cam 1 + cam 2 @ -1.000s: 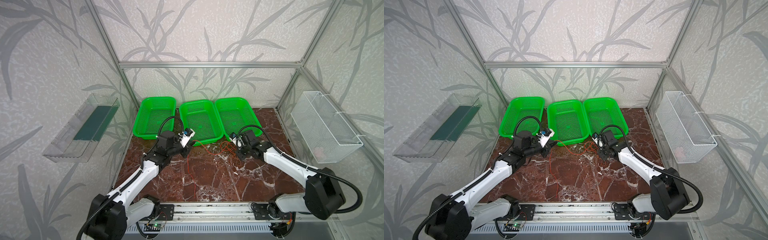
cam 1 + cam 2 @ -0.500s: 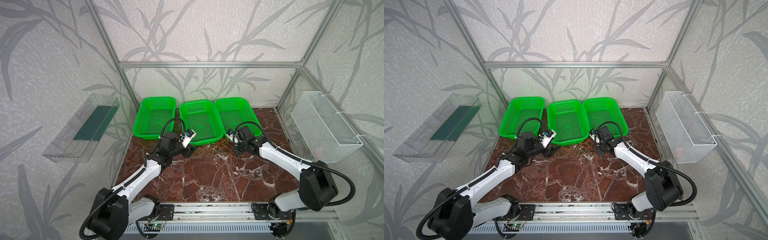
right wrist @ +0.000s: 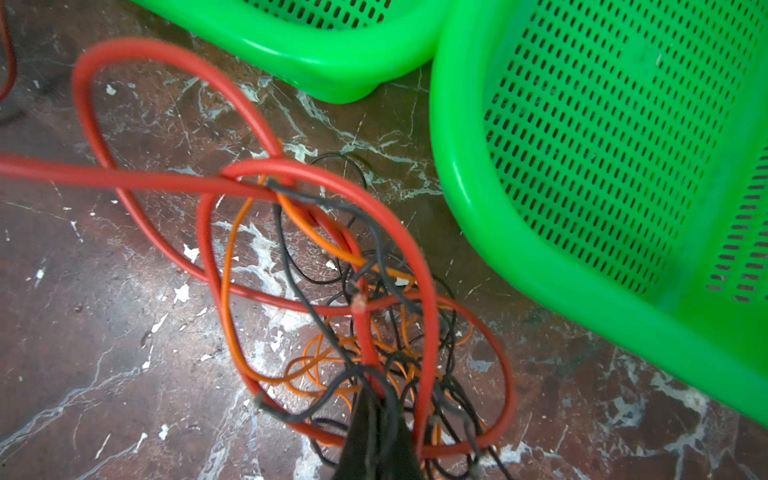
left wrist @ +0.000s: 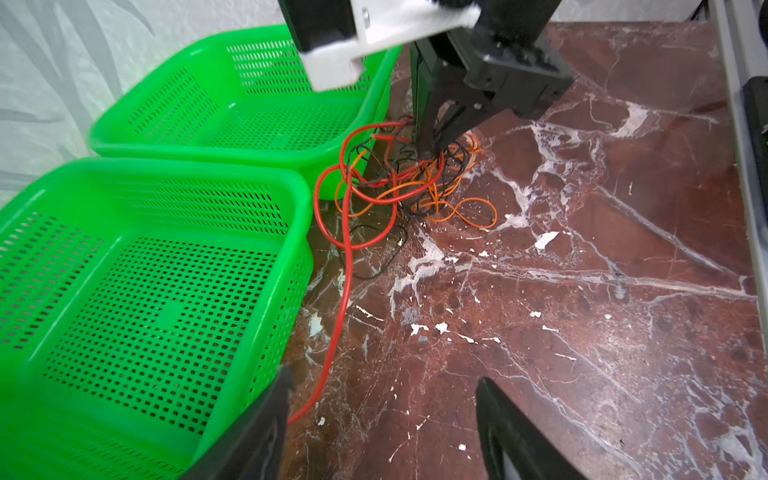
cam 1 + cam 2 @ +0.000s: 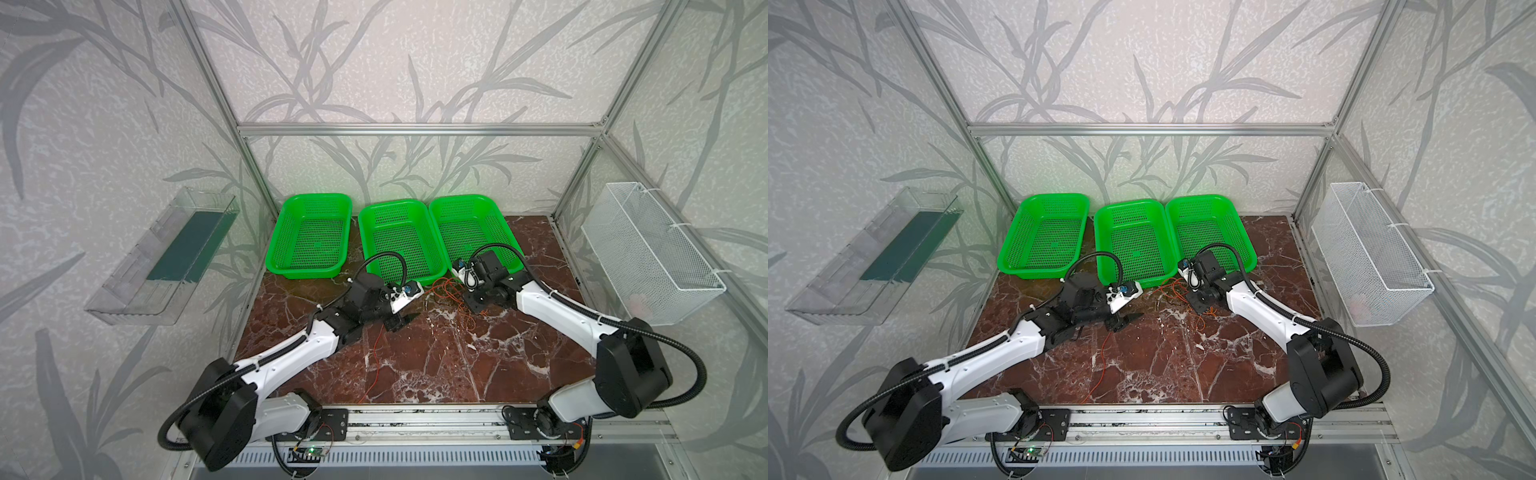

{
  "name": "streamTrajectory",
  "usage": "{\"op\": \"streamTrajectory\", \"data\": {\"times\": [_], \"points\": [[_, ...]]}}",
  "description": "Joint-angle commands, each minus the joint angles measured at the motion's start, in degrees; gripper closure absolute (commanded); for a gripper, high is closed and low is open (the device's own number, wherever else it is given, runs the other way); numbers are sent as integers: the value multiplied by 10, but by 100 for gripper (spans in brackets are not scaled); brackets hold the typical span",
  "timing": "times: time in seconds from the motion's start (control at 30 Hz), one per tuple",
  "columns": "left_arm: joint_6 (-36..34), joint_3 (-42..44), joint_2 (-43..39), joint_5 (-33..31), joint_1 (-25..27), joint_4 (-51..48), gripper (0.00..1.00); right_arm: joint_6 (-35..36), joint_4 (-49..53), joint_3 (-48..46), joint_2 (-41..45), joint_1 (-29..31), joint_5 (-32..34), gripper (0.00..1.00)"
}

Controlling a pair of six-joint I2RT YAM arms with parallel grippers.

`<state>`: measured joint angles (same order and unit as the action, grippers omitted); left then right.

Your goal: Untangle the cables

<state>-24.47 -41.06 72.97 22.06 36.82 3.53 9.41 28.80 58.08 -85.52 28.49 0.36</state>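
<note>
My left gripper should next take the red cable by its lone part just outside the tangle and pull it free.
The cables form a tangle of thin red, orange and black wires on the marble, just in front of the green baskets. My right gripper is shut on a bunch of strands in the tangle, with loops spreading out from its tip. It shows in the left wrist view too, right gripper pinching the cables. My left gripper stands open and empty, low over the marble, left of the tangle. One red cable runs past its left finger toward the table's front edge.
Three green mesh baskets stand in a row at the back. The tangle lies close to the rims of two of them. A white wire basket hangs on the right wall, a clear tray on the left.
My left gripper opened, letting go of the red cable, and moved right, closer to the tangle. My right gripper, still shut, pulled the tangle slightly back toward the baskets.
</note>
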Motion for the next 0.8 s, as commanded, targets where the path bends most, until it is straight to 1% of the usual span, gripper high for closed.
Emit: {"op": "streamTrajectory", "data": {"times": [0.0, 0.07, 0.17, 0.2, 0.27, 0.3, 0.37, 0.47, 0.5, 0.53, 0.6, 0.67, 0.77], "points": [[-5, -49, 50, -9, 12, 42, 29, -8, 16, 11, 17, 3, -9, 100], [-4, -76, 84, -36, 20, 41, 30, -8, 15, 8, 21, 4, -9, 100], [-4, -106, 123, -89, 38, 43, 36, -9, 9, 3, 24, 4, -9, 100], [-3, -111, 131, -100, 43, 47, 39, -8, 9, 3, 24, 4, -9, 100], [1, -121, 145, -98, 49, 58, 46, -8, 8, 3, 24, 4, -8, 100], [5, -125, 151, -95, 51, 62, 54, -9, 6, 2, 23, 3, -7, 100], [3, -135, 160, -89, 55, 57, 68, -11, 2, 2, 25, 3, -8, 100], [-27, -134, 163, -109, 56, 58, 98, -16, -11, -5, 31, 1, -7, 100], [-35, -135, 157, -118, 56, 50, 100, -17, -15, -10, 33, 0, -4, 100], [-39, -137, 149, -118, 56, 41, 100, -15, -20, -15, 35, -5, -4, 100], [-38, -135, 120, -99, 55, 33, 100, -13, -27, -28, 34, -18, -7, 100], [-21, -130, 90, -78, 53, 30, 100, -7, -29, -36, 28, -31, -9, 100], [0, -128, 43, -50, 49, 10, 100, 14, -30, -48, 17, -40, 12, 100]]}}
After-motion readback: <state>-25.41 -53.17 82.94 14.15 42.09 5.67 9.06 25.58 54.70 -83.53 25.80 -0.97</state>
